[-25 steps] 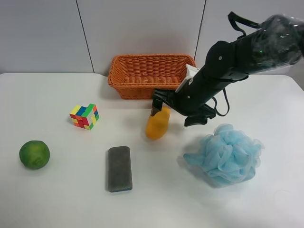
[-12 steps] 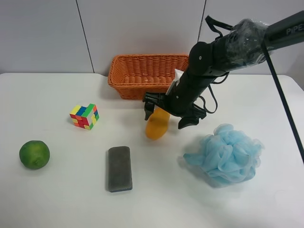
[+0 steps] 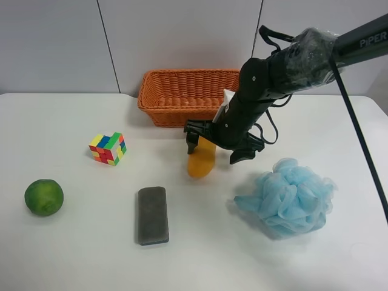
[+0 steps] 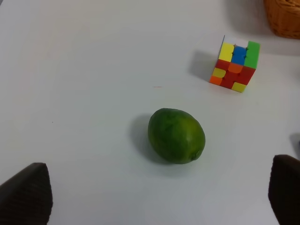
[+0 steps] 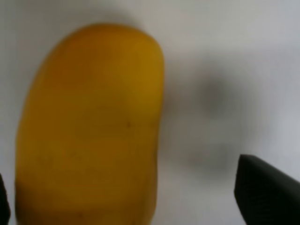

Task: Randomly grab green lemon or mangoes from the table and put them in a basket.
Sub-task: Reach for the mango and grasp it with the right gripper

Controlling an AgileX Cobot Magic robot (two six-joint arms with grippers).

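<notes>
My right gripper grabs the orange-yellow mango (image 3: 202,159) by its rounded sides next, to put it in the wicker basket (image 3: 176,112).
The orange-yellow mango (image 3: 202,159) lies on the white table (image 3: 73,254) in front of the wicker basket (image 3: 176,112). The arm at the exterior high view's right is the right arm. Its gripper (image 3: 215,149) is open and straddles the mango's far end, one finger on each side. The right wrist view shows the mango (image 5: 89,126) close up between the open gripper's (image 5: 131,192) fingers. The green lemon (image 3: 43,197) sits at the table's near left. The left wrist view shows it (image 4: 176,136) ahead of the open, empty left gripper (image 4: 157,192).
A colourful cube (image 3: 108,148) stands left of the mango and also shows in the left wrist view (image 4: 235,67). A grey block (image 3: 152,214) lies in front of the mango. A blue mesh pouf (image 3: 288,197) sits at the right. The basket's corner (image 4: 283,18) shows in the left wrist view.
The right arm has swung left and come down, bringing its open fingers to either side of the mango. The mango, lemon and other objects have stayed in place.
</notes>
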